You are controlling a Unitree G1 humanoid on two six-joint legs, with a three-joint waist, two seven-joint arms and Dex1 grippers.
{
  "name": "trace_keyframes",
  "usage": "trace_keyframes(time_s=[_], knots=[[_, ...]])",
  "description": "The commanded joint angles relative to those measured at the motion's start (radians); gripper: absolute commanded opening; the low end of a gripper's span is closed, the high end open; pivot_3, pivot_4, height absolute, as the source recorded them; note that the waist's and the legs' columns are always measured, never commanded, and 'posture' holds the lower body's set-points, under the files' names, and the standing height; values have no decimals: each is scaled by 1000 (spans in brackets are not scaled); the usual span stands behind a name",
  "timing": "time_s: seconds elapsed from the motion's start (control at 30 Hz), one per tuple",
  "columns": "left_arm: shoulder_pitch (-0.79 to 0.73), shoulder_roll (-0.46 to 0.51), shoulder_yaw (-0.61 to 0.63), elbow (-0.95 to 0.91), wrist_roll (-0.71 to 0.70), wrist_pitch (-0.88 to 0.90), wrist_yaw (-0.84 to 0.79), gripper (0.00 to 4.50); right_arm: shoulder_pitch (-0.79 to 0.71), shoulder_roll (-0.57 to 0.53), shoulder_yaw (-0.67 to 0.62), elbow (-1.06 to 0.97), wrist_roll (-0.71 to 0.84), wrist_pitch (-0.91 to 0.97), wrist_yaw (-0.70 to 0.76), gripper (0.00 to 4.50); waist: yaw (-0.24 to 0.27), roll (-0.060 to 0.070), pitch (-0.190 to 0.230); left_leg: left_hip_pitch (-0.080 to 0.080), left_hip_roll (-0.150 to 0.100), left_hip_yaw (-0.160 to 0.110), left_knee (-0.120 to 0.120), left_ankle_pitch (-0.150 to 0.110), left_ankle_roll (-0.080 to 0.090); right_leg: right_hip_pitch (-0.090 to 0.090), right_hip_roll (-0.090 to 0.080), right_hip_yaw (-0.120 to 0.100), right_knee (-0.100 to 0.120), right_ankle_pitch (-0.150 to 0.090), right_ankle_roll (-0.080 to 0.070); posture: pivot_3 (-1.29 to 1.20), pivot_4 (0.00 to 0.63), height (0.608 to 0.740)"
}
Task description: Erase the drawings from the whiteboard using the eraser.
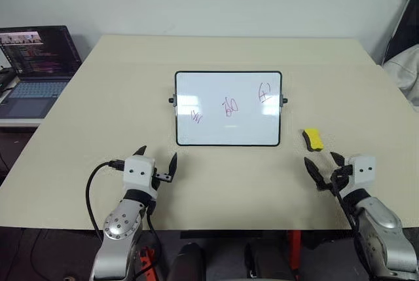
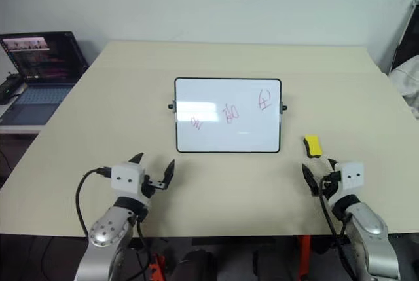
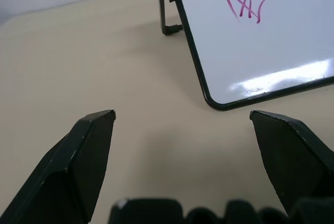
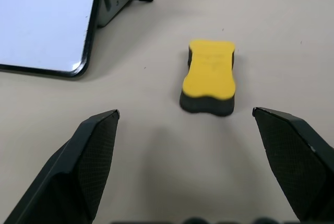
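The right gripper grabs the eraser by its narrow middle (image 1: 313, 139) next, where the eraser's two sides face each other. The eraser flares out at its rounded ends.
The whiteboard (image 1: 228, 108) lies in the middle of the beige table, propped on small feet, black-framed. Three red-purple drawings mark it: one at the left (image 1: 196, 116), one in the middle (image 1: 230, 106), one at the upper right (image 1: 264, 92). The yellow eraser (image 1: 313, 139) with its dark underside lies on the table just right of the board's near corner. My right gripper (image 1: 321, 167) hovers open a short way in front of the eraser (image 4: 210, 75), apart from it. Off the board's near left corner, my left gripper (image 1: 157, 160) is open and holds nothing.
An open laptop (image 1: 34, 65) stands on a lower surface left of the table. A dark chair with pale cloth (image 1: 406, 52) is at the far right. The table's near edge (image 1: 196, 228) runs just behind my wrists.
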Motion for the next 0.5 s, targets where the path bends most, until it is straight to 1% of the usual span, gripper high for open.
trace_keyframes(time_s=[0.03, 0.13, 0.2, 0.3, 0.33, 0.4, 0.5], knots=[[8, 16, 12, -14, -13, -10, -21, 4500, 7, -10, 15, -83, 31, 54, 8, 4482, 0, 0, 0, 0, 0, 0, 0, 0, 0, 0, 0, 0, 0, 0, 0, 0, 150, 740], [16, 30, 16, -7, -13, -13, -36, 4500, 28, 8, 28, -125, 21, 62, -13, 4482, 1, 0, 0, 0, 0, 0, 0, 0, 0, 0, 0, 0, 0, 0, 0, 0, 150, 740], [7, 34, 6, -33, -21, 13, -48, 4500, 34, 3, 29, -169, 32, 79, -11, 4482, 2, 0, 0, -1, 0, 0, 0, 0, 0, 0, 0, 0, 0, 0, 0, 0, 150, 740], [-22, 79, 0, -65, -44, 48, -108, 4500, 44, -1, 33, -252, 71, 134, -9, 4482, 2, 0, 0, -1, 0, -1, 0, 0, 0, 0, 0, -1, 0, 0, 0, 0, 150, 740], [-36, 99, 4, -83, -73, 71, -142, 4500, 44, -3, 38, -277, 92, 155, -4, 4482, 2, 0, 0, -1, 0, -1, 0, 0, 0, 0, 0, -1, 0, 0, 0, 0, 150, 740], [-50, 161, -11, -124, -156, 109, -266, 4500, 38, -10, 47, -313, 112, 179, 4, 4482, 2, 0, 0, -1, 0, -1, 0, 0, 0, 0, 0, -1, 0, 0, 0, 0, 150, 740], [-121, 266, -31, -165, -246, 188, -413, 4500, -10, -24, 36, -346, 136, 256, -35, 4482, 1, 1, 0, -1, 0, -1, 0, 0, 0, 0, 0, -2, 0, 0, 0, 0, 150, 740]])
